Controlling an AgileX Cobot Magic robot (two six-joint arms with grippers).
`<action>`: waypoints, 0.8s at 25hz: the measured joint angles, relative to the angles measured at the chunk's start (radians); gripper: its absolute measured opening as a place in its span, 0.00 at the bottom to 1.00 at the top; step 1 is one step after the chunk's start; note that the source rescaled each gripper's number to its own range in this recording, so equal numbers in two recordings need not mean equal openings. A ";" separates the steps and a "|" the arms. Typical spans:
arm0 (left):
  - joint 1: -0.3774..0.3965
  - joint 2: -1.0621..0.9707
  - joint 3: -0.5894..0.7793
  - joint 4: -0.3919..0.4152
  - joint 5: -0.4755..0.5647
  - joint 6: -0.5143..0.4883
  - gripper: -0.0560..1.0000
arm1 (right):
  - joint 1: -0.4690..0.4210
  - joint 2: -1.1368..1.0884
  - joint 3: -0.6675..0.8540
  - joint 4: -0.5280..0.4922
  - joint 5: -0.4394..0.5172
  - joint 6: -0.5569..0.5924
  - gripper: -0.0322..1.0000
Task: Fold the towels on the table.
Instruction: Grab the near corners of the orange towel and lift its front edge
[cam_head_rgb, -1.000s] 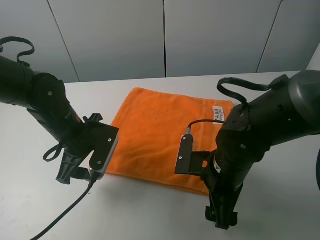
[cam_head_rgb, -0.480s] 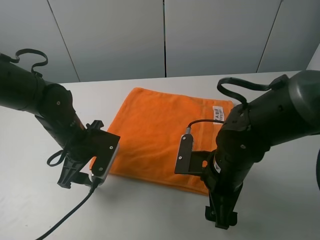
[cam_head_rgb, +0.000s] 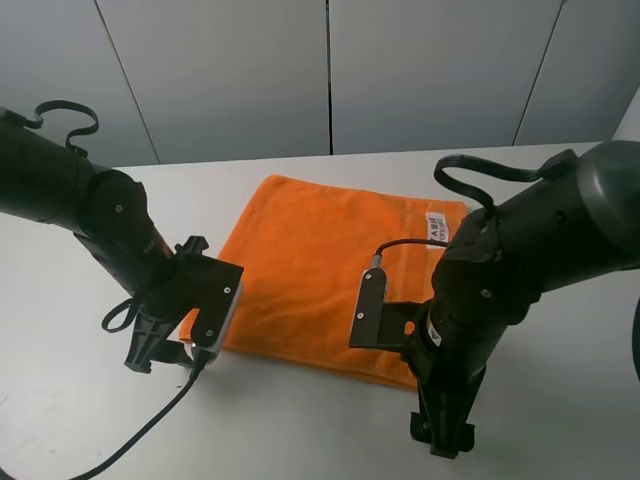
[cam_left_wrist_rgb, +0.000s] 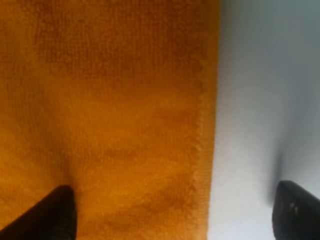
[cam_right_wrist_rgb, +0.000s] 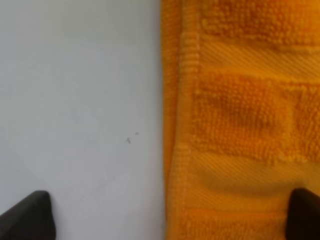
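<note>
My right gripper closes on the towel next. Its fingers straddle the towel's edge (cam_head_rgb: 405, 384) low by the table, one at the towel's band, so closing would catch the towel (cam_head_rgb: 320, 255).
The orange towel (cam_head_rgb: 320, 255) lies flat on the white table (cam_head_rgb: 300, 430), with its white label (cam_head_rgb: 437, 228) at the far right corner. My left gripper (cam_head_rgb: 152, 350) points down at the towel's near left corner. In the left wrist view it (cam_left_wrist_rgb: 175, 217) is open, and its fingertips (cam_left_wrist_rgb: 57, 215) straddle the towel's edge (cam_left_wrist_rgb: 100, 125). My right gripper (cam_head_rgb: 440, 438) points down at the near right corner. In the right wrist view it (cam_right_wrist_rgb: 165, 215) is open over the towel's woven band (cam_right_wrist_rgb: 240, 115) and the bare table (cam_right_wrist_rgb: 75, 75). Neither holds anything.
A black cable (cam_head_rgb: 130, 435) trails from the left arm over the table's front left. Grey wall panels (cam_head_rgb: 330, 70) stand behind the table's far edge. The bare tabletop (cam_left_wrist_rgb: 255, 100) runs beside the towel's edge.
My left arm has shifted a little to the right, closer to the towel's near left corner. The right arm and the towel have not moved.
</note>
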 joint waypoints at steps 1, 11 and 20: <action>0.000 0.012 0.000 0.000 0.000 0.000 1.00 | 0.000 0.000 0.000 0.000 0.000 0.000 1.00; 0.000 0.035 -0.008 -0.005 0.020 -0.002 1.00 | 0.000 0.002 0.000 -0.002 -0.004 -0.010 1.00; 0.000 0.035 -0.008 -0.005 0.022 -0.002 1.00 | 0.000 0.002 0.000 -0.002 -0.004 -0.012 1.00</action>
